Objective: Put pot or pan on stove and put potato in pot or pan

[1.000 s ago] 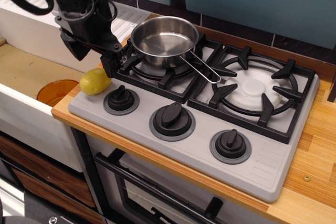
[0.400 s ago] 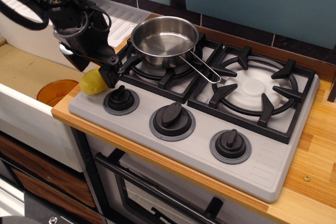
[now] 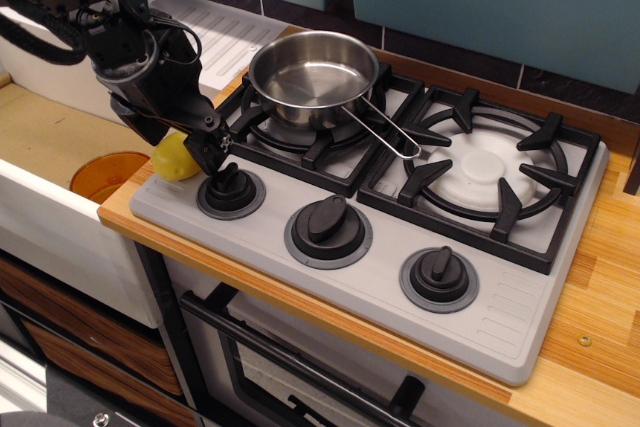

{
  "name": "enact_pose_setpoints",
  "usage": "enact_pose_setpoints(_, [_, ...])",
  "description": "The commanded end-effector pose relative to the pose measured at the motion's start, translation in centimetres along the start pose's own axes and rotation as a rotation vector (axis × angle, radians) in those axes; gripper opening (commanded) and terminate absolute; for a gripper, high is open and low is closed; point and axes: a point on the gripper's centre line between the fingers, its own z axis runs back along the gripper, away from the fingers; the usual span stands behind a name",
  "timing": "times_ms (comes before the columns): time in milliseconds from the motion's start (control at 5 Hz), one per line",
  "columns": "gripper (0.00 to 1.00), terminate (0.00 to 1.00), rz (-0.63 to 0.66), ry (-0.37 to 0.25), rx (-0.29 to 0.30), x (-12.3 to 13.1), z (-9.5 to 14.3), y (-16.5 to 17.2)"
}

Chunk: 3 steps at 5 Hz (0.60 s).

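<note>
My gripper grabs the yellow potato, around its round body (image 3: pixel 174 159), next, to put the potato in the steel pot (image 3: pixel 312 71).
The shiny steel pot (image 3: pixel 312 71) stands upright and empty on the left burner grate of the grey stove (image 3: pixel 505 312), its wire handle (image 3: pixel 385 133) pointing right toward the other burner. The yellow potato (image 3: pixel 170 164) lies on the stove's front left corner, beside the left knob (image 3: pixel 229 187). My black gripper (image 3: pixel 182 146) is down over the potato, open, with one finger (image 3: pixel 210 153) on its right side and the rest of the hand covering its top. I see no squeeze on the potato.
An orange disc (image 3: pixel 104 175) lies in the sink basin left of the counter. A white drying rack (image 3: pixel 232 35) sits behind the gripper. The right burner (image 3: pixel 488 167) is bare. Two more knobs (image 3: pixel 328 224) (image 3: pixel 439 276) line the stove's front.
The gripper has moved down and left from beside the pot until it straddles the potato. The pot and the potato have stayed where they were.
</note>
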Motion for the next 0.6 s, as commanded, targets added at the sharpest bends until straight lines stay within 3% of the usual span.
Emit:
enact_pose_setpoints(0, [0.00, 0.00, 0.014, -0.032, -0.024, 0.4, -0.4, -0.4])
enact_pose_setpoints(200, [0.00, 0.00, 0.029, -0.026, -0.077, 0.3, 0.0, -0.5])
enact_pose_setpoints(400, [0.00, 0.00, 0.037, -0.013, -0.089, 0.3, 0.6, -0.8])
